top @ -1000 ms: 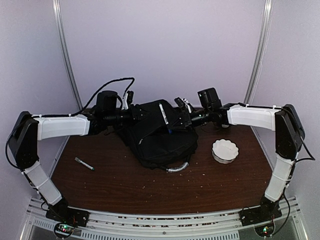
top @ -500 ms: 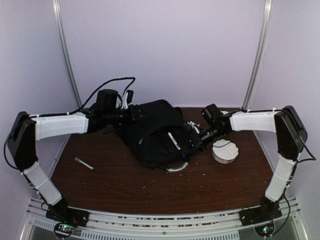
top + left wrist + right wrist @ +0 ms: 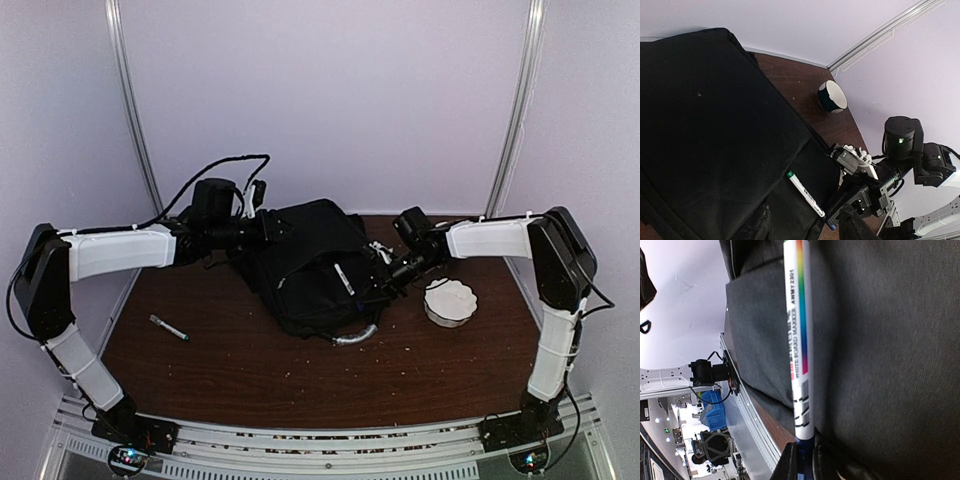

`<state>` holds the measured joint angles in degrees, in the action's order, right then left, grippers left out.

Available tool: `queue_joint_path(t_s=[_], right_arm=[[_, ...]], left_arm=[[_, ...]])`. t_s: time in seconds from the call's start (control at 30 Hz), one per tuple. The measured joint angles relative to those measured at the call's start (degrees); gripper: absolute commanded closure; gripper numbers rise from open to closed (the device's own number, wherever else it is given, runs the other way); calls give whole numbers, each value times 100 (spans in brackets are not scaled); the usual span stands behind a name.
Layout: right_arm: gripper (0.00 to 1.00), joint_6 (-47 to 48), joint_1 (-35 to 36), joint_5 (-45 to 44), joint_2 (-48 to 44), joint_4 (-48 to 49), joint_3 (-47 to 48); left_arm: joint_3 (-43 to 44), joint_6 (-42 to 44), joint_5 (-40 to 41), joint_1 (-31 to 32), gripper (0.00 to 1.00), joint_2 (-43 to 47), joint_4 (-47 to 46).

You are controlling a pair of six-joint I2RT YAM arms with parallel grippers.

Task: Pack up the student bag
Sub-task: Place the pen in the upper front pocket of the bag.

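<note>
My right gripper should move the marker about 12 cm outward and about 2 cm to the left to bring it inside before it lets go, because the marker's body [image 3: 345,280] is outside the bag's opening [image 3: 322,262], over the bag's front panel.
The student bag [image 3: 315,270], a large black backpack, lies mid-table with its silver handle [image 3: 355,337] toward me. My left gripper [image 3: 272,228] is at the bag's back left edge, where the flap [image 3: 715,125] lies flat. Its fingers are lost against the black fabric. A white board marker [image 3: 343,279] with a green tip lies slanted against the bag's opening [image 3: 805,194]. My right gripper [image 3: 388,283] is shut on the marker's blue end, and the barrel [image 3: 799,340] runs straight out from the gripper [image 3: 826,460] along the grey-black cloth.
A second marker [image 3: 168,327] lies on the brown table [image 3: 250,370] at the left. A white scalloped bowl [image 3: 450,300] sits right of the bag, just below the right arm. A dark cup with a white inside [image 3: 832,96] stands near the back corner.
My right gripper has carried the marker from above the bag's top down to its right front side. In the last half second it only shifted slightly. The left arm has stayed still.
</note>
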<state>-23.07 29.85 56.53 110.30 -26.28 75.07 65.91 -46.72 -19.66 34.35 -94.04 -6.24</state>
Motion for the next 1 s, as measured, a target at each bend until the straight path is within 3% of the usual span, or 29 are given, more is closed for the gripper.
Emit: queue_joint_path(t_s=[0.77,1.0], right_arm=[[92,-437,-116,-920,1318,-87,2094],[82,-612,-133,-1045,1602,0,2507]], left_arm=[[-87,-7,90,0,52,181,42],[-90,-9,94,0,52,181,55]])
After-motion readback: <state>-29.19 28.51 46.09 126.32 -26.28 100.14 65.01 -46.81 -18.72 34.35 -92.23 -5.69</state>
